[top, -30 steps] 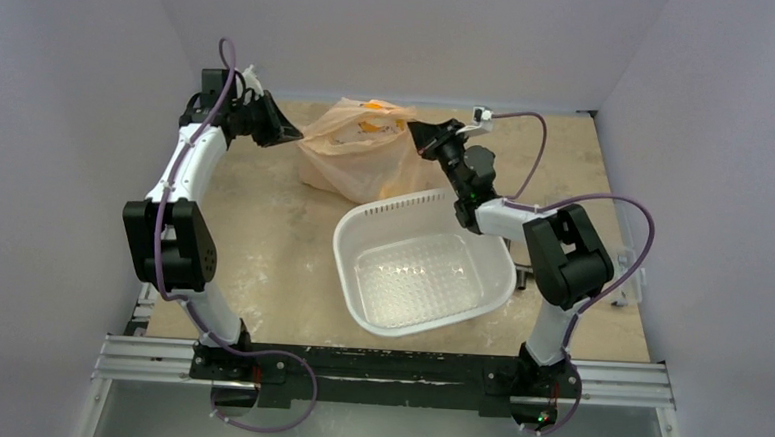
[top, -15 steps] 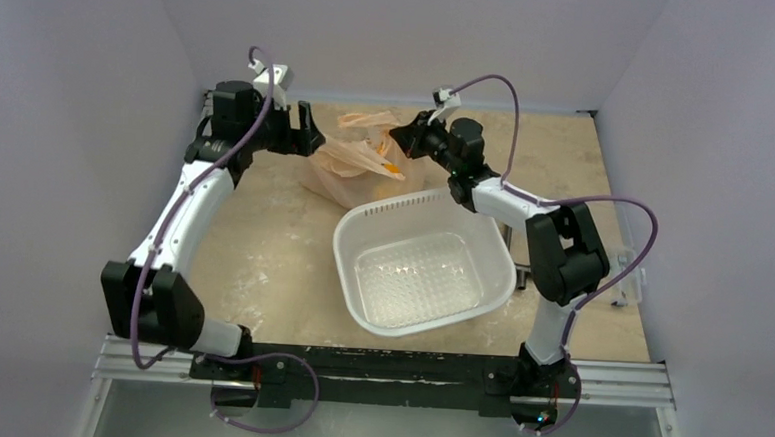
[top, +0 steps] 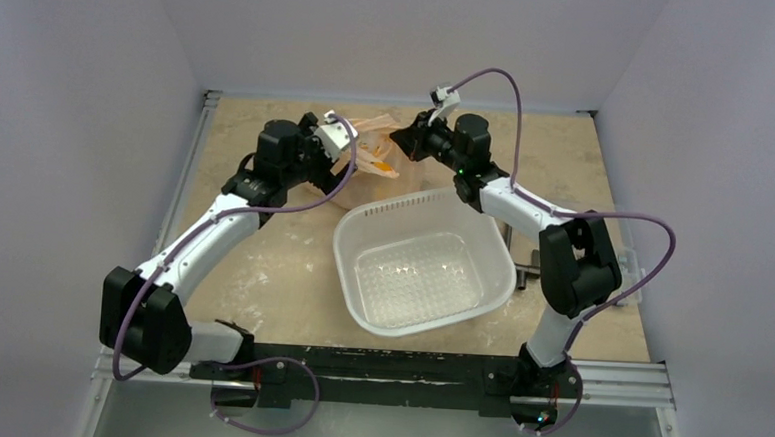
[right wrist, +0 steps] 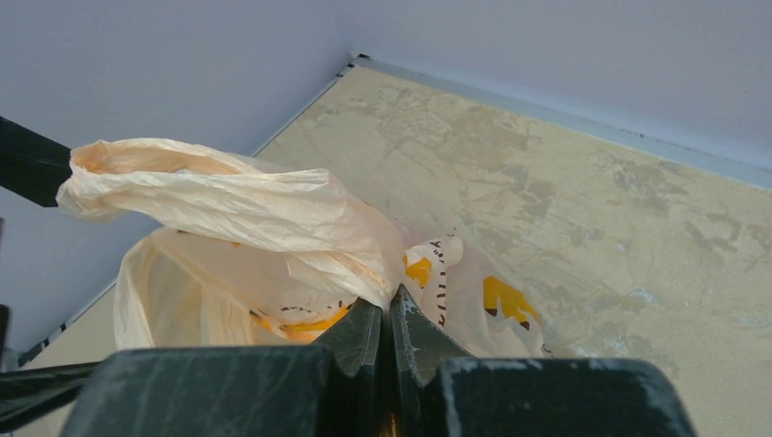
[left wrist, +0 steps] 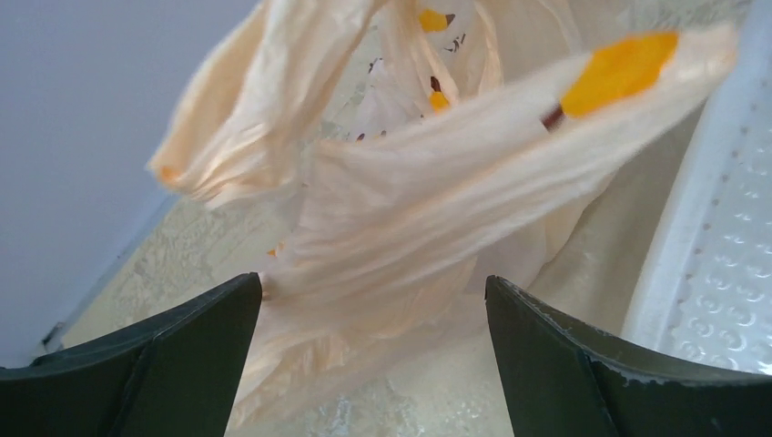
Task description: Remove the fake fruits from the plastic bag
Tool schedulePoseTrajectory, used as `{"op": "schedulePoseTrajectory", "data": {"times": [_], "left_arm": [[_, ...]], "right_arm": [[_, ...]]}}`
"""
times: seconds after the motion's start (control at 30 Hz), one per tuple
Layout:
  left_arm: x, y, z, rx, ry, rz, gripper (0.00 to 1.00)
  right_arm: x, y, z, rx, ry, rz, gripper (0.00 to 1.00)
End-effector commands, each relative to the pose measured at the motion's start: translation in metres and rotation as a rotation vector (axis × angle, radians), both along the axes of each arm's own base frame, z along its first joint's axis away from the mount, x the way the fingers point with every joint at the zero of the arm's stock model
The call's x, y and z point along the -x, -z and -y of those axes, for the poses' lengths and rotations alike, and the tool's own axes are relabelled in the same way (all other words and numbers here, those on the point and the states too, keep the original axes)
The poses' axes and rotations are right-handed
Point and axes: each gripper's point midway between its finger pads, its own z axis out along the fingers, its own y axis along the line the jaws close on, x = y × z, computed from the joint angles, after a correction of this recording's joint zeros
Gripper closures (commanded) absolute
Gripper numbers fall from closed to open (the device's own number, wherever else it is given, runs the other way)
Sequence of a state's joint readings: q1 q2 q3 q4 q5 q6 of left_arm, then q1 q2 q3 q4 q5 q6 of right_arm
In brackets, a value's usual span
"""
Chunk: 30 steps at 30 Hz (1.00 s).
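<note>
My left gripper grabs the plastic bag by its loose top edge point(top: 366, 160) point(left wrist: 364, 241) next, so the bag's opening stays free to open for the fruits.
The peach-beige plastic bag point(top: 371, 159) lies bunched at the back of the table. Its printed film fills the left wrist view point(left wrist: 410, 209). My right gripper point(top: 402, 139) is shut on a twisted fold of the bag's upper edge point(right wrist: 255, 223), with the fingertips point(right wrist: 391, 293) pressed together on the film. My left gripper point(top: 350, 148) is at the bag's left side. Its jaws stand wide open point(left wrist: 373, 282), with the bag hanging just ahead of and between the fingers and nothing gripped. The fake fruits are hidden inside the bag.
A rigid white perforated basin point(top: 348, 248) sits right in front of the bag, and its wall shows at the right of the left wrist view point(left wrist: 719, 228). The back wall stands close behind the bag.
My left gripper has opened, let go of the bag's left edge and swung right toward the bag. My right gripper stayed shut on the bag, which is now bunched narrower.
</note>
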<state>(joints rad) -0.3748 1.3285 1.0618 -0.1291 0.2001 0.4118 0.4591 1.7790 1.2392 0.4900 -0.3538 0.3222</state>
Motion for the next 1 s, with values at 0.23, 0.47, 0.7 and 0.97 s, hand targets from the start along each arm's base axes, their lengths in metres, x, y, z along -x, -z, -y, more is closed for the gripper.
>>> {"op": "schedulePoseTrajectory", "data": {"times": [0.23,0.47,0.7,0.97], "left_arm": [[-0.055,-0.025,0.005,0.035,-0.257,0.046,0.84],[-0.048,-0.035,-0.011,0.911,-0.389,-0.27,1.0],[-0.059,-0.07,-0.024,1.29,-0.314,-0.328,1.0],[-0.077,-0.101,-0.015,1.387,-0.201,-0.439,1.0]], "right_arm": [[0.011,-0.032,0.004,-0.111,0.014,0.045,1.0],[0.021,-0.012,0.048,-0.628,0.285,-0.182,1.0],[0.007,-0.014,0.062,-0.879,0.287,-0.226,1.0],[-0.036,-0.021,0.065,-0.503,0.318,-0.154,1.0]]}}
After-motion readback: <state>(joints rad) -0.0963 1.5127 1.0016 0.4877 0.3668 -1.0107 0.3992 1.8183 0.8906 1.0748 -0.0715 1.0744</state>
